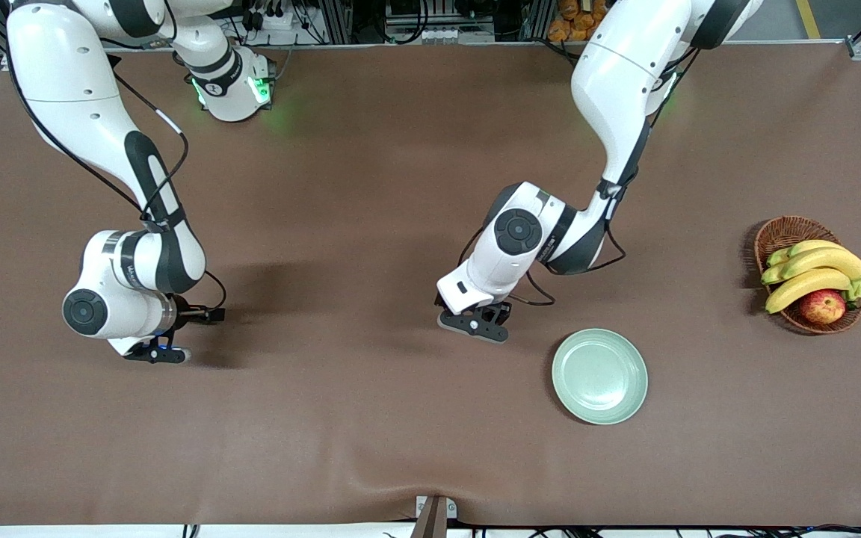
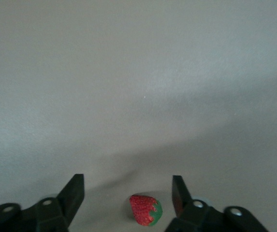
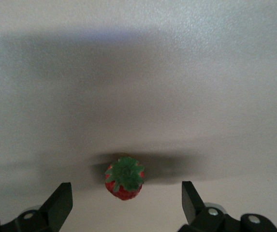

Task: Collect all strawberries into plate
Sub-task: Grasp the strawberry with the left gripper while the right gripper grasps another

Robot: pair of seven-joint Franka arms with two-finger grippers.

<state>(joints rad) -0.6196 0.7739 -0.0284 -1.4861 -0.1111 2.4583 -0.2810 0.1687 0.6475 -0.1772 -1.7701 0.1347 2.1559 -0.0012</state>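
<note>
The red strawberry sits between my open fingers in the right wrist view, level with them, so it is now time for my right gripper to close.
The pale green plate (image 1: 599,376) lies bare on the brown table, nearer to the front camera than the left arm's hand. My left gripper (image 1: 474,326) hangs low over the table beside the plate. In the left wrist view it (image 2: 127,193) is open, with a red strawberry (image 2: 145,210) lying on the table between its fingers. My right gripper (image 1: 157,353) is low over the table at the right arm's end. In the right wrist view it (image 3: 127,200) is open around a second strawberry (image 3: 124,178). No strawberry shows in the front view. A third one is out of view.
A brown wicker basket (image 1: 774,233) with bananas (image 1: 812,269) and a red-yellow apple (image 1: 823,305) stands at the left arm's end of the table. A metal bracket (image 1: 434,515) sits at the table's front edge.
</note>
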